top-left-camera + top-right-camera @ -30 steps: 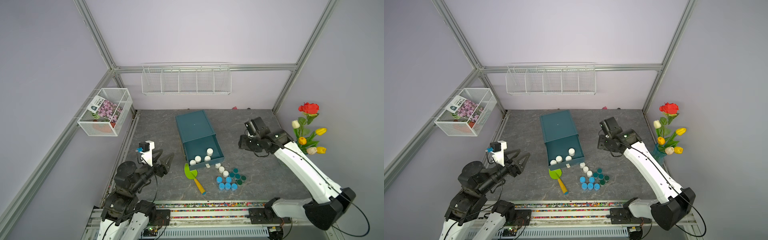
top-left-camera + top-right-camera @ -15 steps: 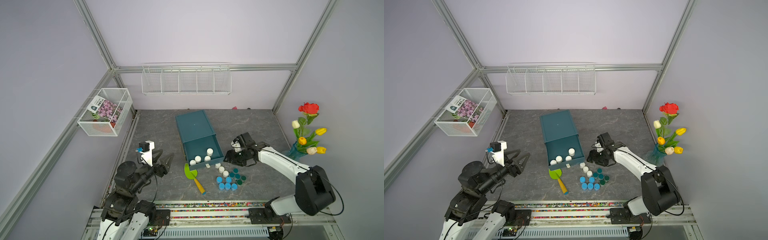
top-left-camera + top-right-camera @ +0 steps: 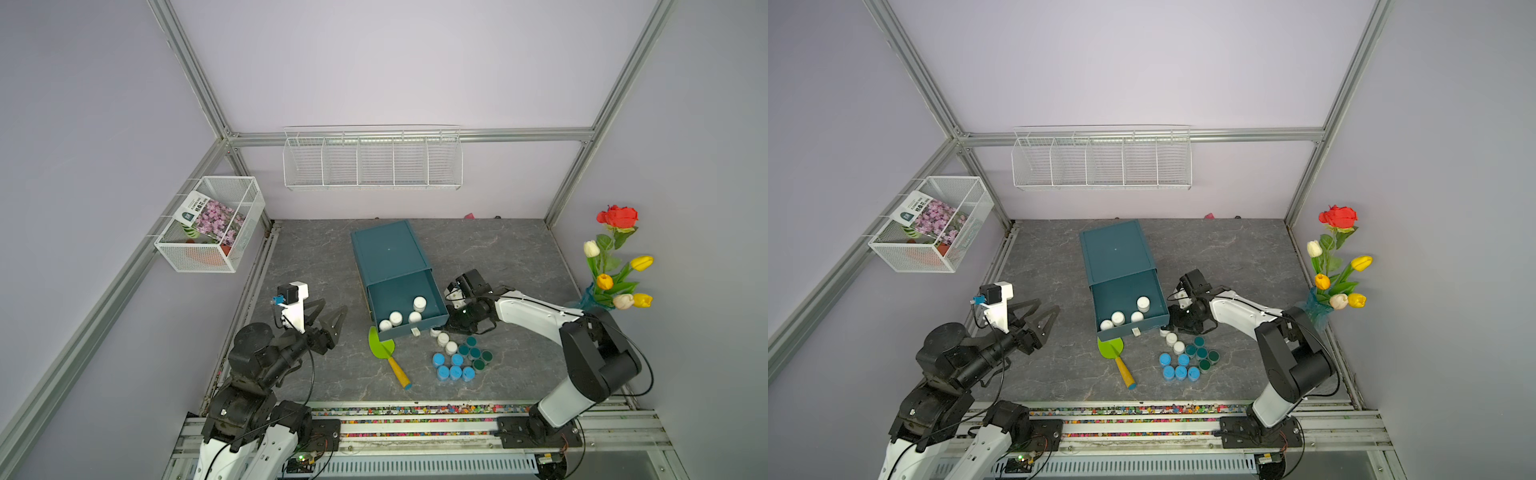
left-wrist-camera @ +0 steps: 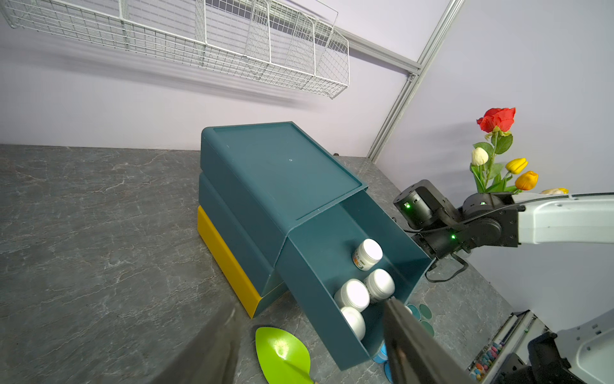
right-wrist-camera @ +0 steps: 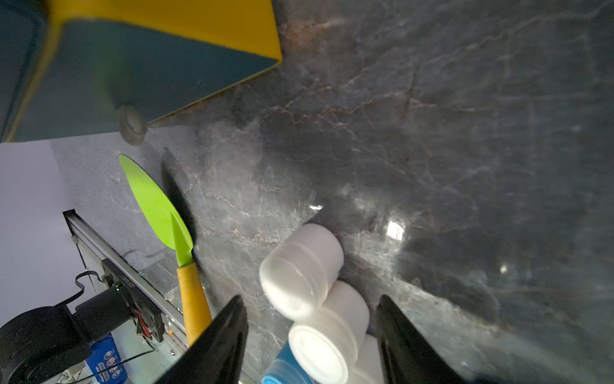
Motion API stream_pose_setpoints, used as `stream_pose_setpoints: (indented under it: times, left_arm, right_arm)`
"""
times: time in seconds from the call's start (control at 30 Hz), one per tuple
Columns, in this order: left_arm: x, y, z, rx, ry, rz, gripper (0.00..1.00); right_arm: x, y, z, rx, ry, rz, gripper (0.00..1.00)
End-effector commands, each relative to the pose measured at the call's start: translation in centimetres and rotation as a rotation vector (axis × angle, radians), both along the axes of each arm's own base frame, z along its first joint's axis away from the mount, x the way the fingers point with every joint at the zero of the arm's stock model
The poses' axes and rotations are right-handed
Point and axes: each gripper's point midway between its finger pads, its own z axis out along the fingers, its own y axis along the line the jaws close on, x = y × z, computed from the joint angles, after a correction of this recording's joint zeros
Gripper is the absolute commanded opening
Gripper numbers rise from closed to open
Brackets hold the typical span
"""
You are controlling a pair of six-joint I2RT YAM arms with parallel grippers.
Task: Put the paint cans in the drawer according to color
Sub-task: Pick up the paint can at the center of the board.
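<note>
The white can nearest the drawer needs to go upright in the drawer, so my right gripper should grab it at its lid end next and leave the can's base free.
The teal drawer (image 3: 411, 328) stands pulled out of its cabinet (image 3: 388, 253) with several white paint cans (image 3: 419, 303) inside, also seen in the left wrist view (image 4: 367, 254). On the floor just right of its front corner, three white cans (image 3: 443, 338) lie in a row beside several light blue cans (image 3: 453, 368) and dark teal cans (image 3: 473, 353). My right gripper (image 3: 449, 328) is low over the white row. In its wrist view it is open (image 5: 309, 299), its fingers either side of two white cans (image 5: 300, 269) without touching them. My left gripper (image 3: 330, 311) hovers open and empty left of the drawer.
A green trowel with a yellow handle (image 3: 386, 353) lies in front of the drawer. A yellow lower drawer (image 4: 226, 256) sits shut under the cabinet. A flower vase (image 3: 615, 266) stands at the right wall, and a wire basket (image 3: 212, 224) hangs on the left wall.
My right arm has swung down from beside the cabinet to the floor at the white cans, and its jaws have widened a little. The left arm has not moved.
</note>
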Motion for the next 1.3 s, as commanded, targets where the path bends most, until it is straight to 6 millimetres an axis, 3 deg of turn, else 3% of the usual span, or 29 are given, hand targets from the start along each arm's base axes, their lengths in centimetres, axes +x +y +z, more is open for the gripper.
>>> stream_pose_setpoints:
  times: [0.0,0.5,0.97,1.27]
  left_arm:
    - [-0.3,0.2,0.5,-0.012,-0.007,0.006,0.71]
    - [-0.2,0.2,0.5,-0.013,-0.007,0.009,0.71]
    - [-0.2,0.3,0.5,-0.012,-0.007,0.013,0.71]
    - [-0.2,0.2,0.6,-0.017,-0.007,0.013,0.71]
  right_arm:
    - [0.7,1.1,-0.2,0.002,-0.024,0.049,0.65]
    - [0.7,-0.2,-2.5,-0.124,0.024,0.037,0.59]
    - [0.4,-3.5,-2.2,-0.221,0.014,-0.026,0.48]
    - [0.8,-4.9,-0.9,-0.273,-0.025,-0.063,0.33]
